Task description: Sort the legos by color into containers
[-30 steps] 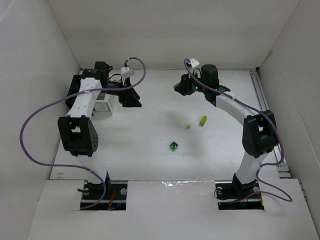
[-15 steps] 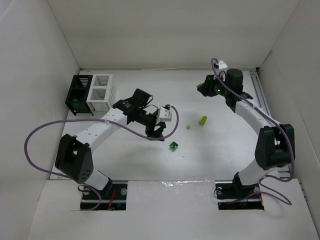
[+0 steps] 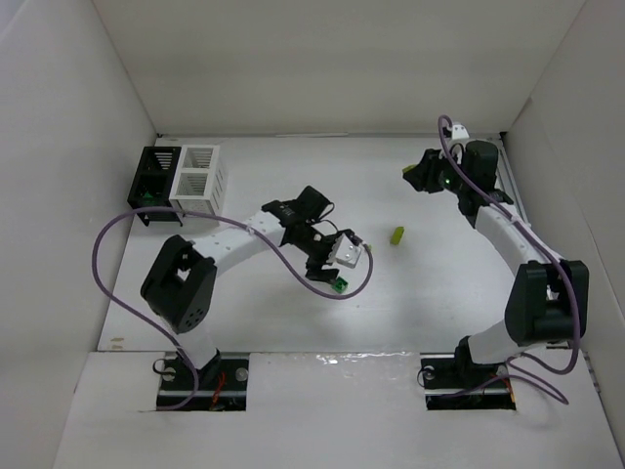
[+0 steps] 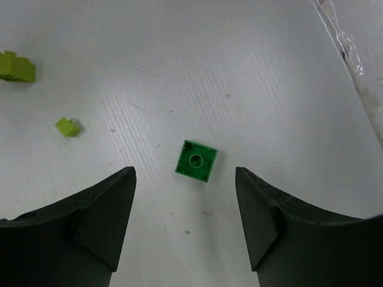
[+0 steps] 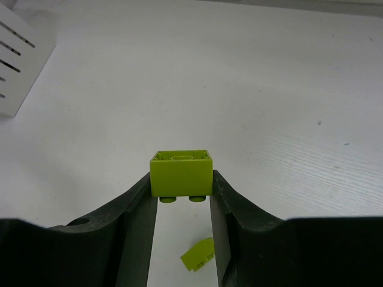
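Observation:
My left gripper grabs the green lego by its opposite sides next, because the whole lego needs to be carried to the black bin (image 3: 153,182) and dropped in with the other green ones.
A green lego (image 4: 196,160) lies flat on the white table, just beyond and between the tips of my left gripper (image 4: 185,179), which is open and empty above it. In the top view this gripper (image 3: 333,277) hangs over the green lego (image 3: 339,285) at the table's middle. My right gripper (image 5: 181,182) is shut on a yellow-green lego (image 5: 181,172) and holds it above the table at the back right (image 3: 414,174). Another yellow-green lego (image 3: 397,235) lies below it (image 5: 198,254). A tiny yellow-green piece (image 4: 67,127) lies behind and to the right of the green one. The black bin (image 3: 153,182) and white bin (image 3: 200,174) stand joined at the back left.
White walls enclose the table on three sides. A metal rail (image 3: 507,176) runs along the right edge. A corner of the white bin (image 5: 18,60) shows at the upper left of the right wrist view. Clear plastic film (image 4: 353,54) lies at the table's edge.
My left arm has swung from the bins to the table's middle and now hangs open over the green lego. My right arm has moved right with the yellow-green lego.

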Tool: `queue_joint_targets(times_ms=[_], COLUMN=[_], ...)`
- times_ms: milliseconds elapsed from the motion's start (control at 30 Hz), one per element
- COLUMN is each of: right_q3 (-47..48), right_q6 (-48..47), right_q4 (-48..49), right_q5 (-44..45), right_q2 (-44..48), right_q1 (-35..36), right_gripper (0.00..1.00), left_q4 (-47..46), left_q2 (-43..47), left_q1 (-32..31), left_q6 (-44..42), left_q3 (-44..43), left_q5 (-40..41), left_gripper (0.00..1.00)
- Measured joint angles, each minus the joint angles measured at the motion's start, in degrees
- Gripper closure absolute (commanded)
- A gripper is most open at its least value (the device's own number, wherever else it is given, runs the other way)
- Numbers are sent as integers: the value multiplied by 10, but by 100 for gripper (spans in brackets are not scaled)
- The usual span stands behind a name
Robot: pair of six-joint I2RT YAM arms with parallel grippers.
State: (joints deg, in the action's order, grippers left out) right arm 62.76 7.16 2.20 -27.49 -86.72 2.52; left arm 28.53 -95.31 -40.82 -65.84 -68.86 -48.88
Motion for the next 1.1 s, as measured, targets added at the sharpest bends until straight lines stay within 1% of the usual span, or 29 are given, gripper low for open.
queue_joint_targets(times_ms=[133,233,533,733,800,900,1033,1067,1100], right_q3=[-14,-21,-30,-30,-30,-30,-30,-30,-30], right_q6=[0,2,2,2,2,2,2,2,2], right_q4=[0,1,3,3,4,4,4,4,4], right_q5=[-2,-6,-11,-17,-18,-19,-19,-19,-19], right_q2=[25,39,44,44,44,44,44,44,44], right_q1=[-4,-7,-15,-20,-22,-25,-30,-30,-31], right_gripper=[100,100,100,100,100,100,100,100,100], left_q4=[46,56,61,56,52,43,36,34,33], left_q2=[-50,-71,-112,-135,-141,-146,-149,-150,-152], left_q1=[-9,-12,-22,-30,-31,-32,-32,-32,-32], left_q6=[-62,-89,-122,-119,-117,-115,-110,-110,-109], left_q3=[-37,-50,-53,-56,-58,-60,-62,-62,-62], left_q5=[12,24,51,66,71,78,85,86,87], left_gripper=[38,38,37,37,38,43,51,55,57])
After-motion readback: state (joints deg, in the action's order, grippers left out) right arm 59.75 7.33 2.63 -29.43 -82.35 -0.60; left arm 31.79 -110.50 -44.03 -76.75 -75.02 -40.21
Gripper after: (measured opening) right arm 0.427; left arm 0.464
